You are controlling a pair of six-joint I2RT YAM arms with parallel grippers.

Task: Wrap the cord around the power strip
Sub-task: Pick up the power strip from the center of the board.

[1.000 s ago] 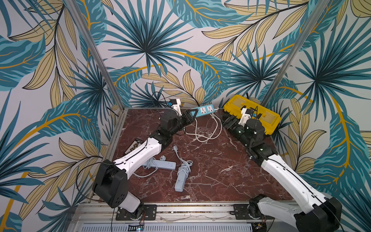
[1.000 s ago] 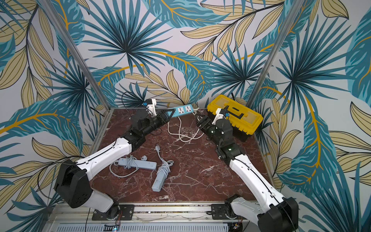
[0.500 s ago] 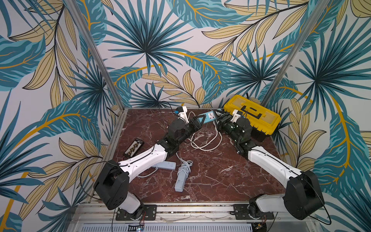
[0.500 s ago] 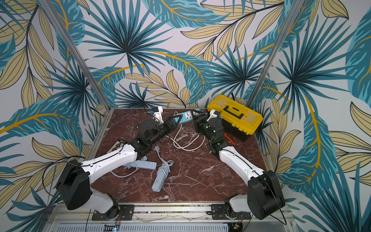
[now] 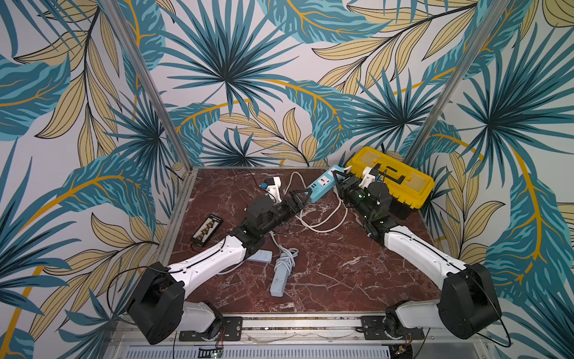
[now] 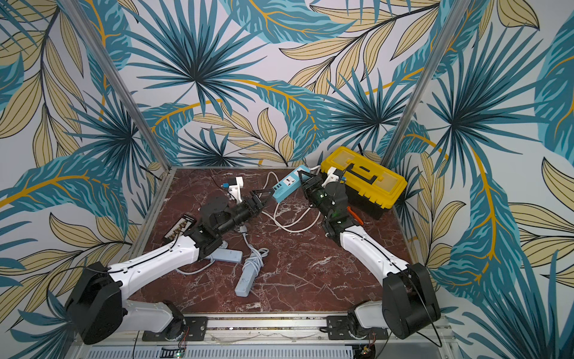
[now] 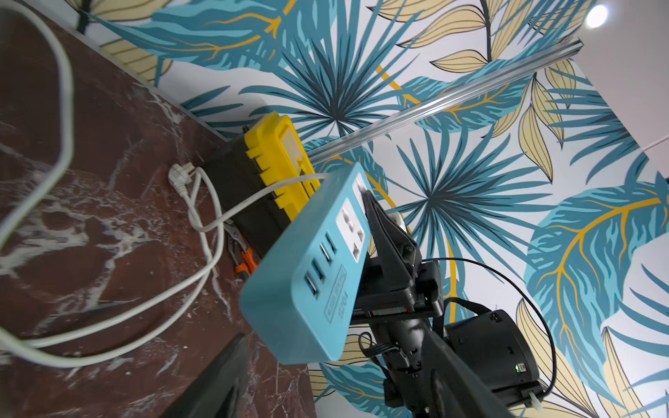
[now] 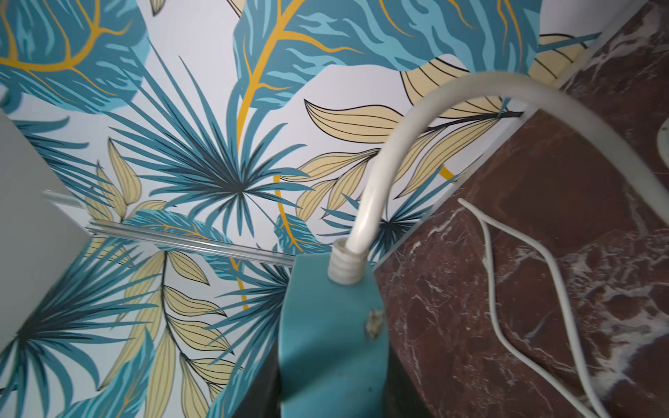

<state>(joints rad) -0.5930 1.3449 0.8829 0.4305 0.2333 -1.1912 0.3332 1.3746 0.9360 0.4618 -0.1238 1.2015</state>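
Note:
My left gripper is to grab the blue power strip point(image 5: 323, 184) next by the end opposite the cord, which leaves the power strip's body free for wrapping the cord.
The blue power strip point(image 5: 323, 184) hangs tilted above the back of the table. My right gripper point(image 5: 339, 179) is shut on the end where the cord comes out; in the right wrist view that end point(image 8: 333, 325) sits tight between the dark fingers. My left gripper point(image 7: 335, 347) is open, its fingers point(image 7: 221, 376) either side of the strip's other end point(image 7: 307, 282) without touching it. The white cord point(image 5: 323, 219) leaves the strip and lies in loose loops on the marble, also seen in a top view point(image 6: 292, 224). Its plug point(image 7: 179, 177) rests near the toolbox.
A yellow and black toolbox point(image 5: 392, 177) stands at the back right, close behind my right arm, with orange-handled pliers point(image 6: 354, 214) beside it. Two pale power strips point(image 5: 279, 275) point(image 5: 260, 255) lie mid-table under my left arm. A black flat device point(image 5: 206, 228) lies at the left edge.
My left gripper has let go of the blue strip and opened. My right gripper has moved in and shut on the strip's cord end, and the strip has shifted right.

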